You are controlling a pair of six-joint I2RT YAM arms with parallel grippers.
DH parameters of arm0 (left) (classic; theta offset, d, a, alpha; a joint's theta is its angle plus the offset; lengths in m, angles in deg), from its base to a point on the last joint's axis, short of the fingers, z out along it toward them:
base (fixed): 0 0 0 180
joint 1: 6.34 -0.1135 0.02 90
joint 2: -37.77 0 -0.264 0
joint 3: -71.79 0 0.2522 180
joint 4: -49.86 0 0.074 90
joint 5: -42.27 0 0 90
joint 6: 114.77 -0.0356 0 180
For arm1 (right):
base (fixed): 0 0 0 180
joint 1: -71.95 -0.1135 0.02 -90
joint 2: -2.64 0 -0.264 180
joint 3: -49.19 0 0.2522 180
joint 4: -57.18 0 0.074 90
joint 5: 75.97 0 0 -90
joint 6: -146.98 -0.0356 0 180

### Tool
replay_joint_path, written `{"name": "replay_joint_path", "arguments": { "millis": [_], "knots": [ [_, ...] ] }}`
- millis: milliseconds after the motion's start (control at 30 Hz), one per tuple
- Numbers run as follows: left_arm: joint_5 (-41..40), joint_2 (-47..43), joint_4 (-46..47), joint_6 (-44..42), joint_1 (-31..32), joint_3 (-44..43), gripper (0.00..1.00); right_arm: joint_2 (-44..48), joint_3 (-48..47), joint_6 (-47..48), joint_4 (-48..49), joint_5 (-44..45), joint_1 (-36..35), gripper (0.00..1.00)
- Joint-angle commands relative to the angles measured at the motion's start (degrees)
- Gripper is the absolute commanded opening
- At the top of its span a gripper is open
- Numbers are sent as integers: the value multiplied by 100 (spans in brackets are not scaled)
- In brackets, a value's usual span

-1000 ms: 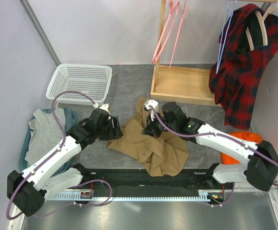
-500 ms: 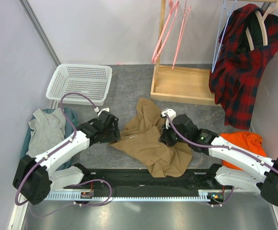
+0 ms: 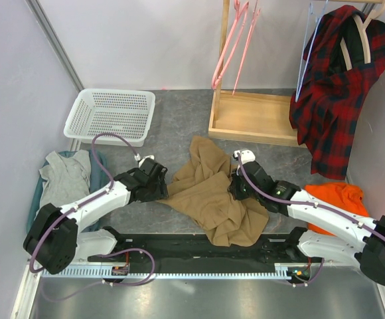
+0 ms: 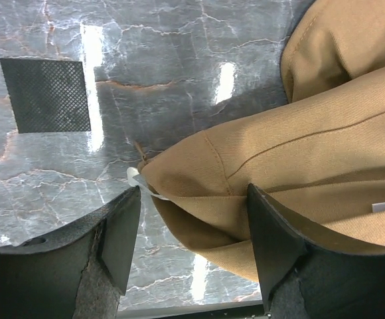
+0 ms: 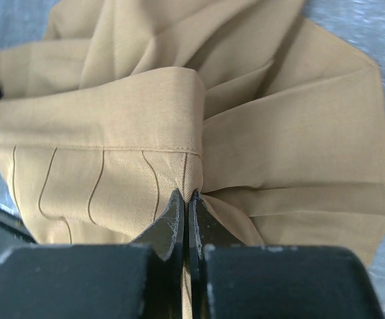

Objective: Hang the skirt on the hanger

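My left gripper takes hold of the tan skirt (image 3: 206,193) by its hemmed corner next, since my right gripper already holds another part and the skirt still lies crumpled on the table.
The tan skirt (image 3: 206,193) lies crumpled on the grey table between the two arms. My left gripper (image 3: 158,189) sits low at its left corner. In the left wrist view this gripper (image 4: 192,191) is open, and the skirt's hemmed corner (image 4: 299,153) lies between the fingers, with a gap on the left side. My right gripper (image 3: 237,189) is at the skirt's right part. The right wrist view shows it (image 5: 185,197) shut on a seamed fold of the skirt (image 5: 259,133). Pink hangers hang on the rack at the back.
A white basket (image 3: 109,114) stands back left, a wooden rack base (image 3: 252,118) back centre. A red plaid shirt (image 3: 335,80) hangs back right beside a light-blue hanger (image 3: 305,56). A grey garment (image 3: 63,176) lies left, an orange cloth (image 3: 338,196) right.
My right gripper has moved right and toward the near edge, pulling the skirt with it. My left gripper has dropped lower, to the skirt's left corner.
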Motion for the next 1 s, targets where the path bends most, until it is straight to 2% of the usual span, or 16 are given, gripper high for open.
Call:
{"name": "replay_joint_path", "arguments": {
  "millis": [0, 200, 333, 433, 467, 500, 567, 700, 833, 967],
  "knots": [
    [-61, -166, 244, 183, 10, 99, 70, 14, 56, -530, -23, 687, 142, 0],
    [219, -395, 709, 280, 10, 502, 74, -206, 83, -619, 284, 547, 178, 0],
    [658, 112, 1491, 332, 10, 697, 69, -128, 48, -583, 373, 424, 178, 0],
    [729, 421, 1914, 324, 10, 688, 47, -57, 4, -583, 400, 380, 178, 0],
    [721, 535, 1932, 324, 10, 662, 32, -31, 4, -583, 400, 388, 187, 0],
    [695, 571, 1967, 306, 10, 609, 20, -13, 4, -592, 400, 380, 178, 0],
    [589, 572, 1932, 254, 10, 556, 2, 57, 4, -592, 391, 380, 178, 0],
    [212, 292, 1467, 78, 10, 197, 2, 163, -75, -566, 338, 450, 178, 0],
    [-568, -192, 372, -300, 10, -497, 2, 365, -601, -321, 128, 721, 187, 0],
    [-1168, -386, -552, -774, 2, -1935, 2, 488, -1427, 144, -153, 1082, 240, 0]
  ]
}}
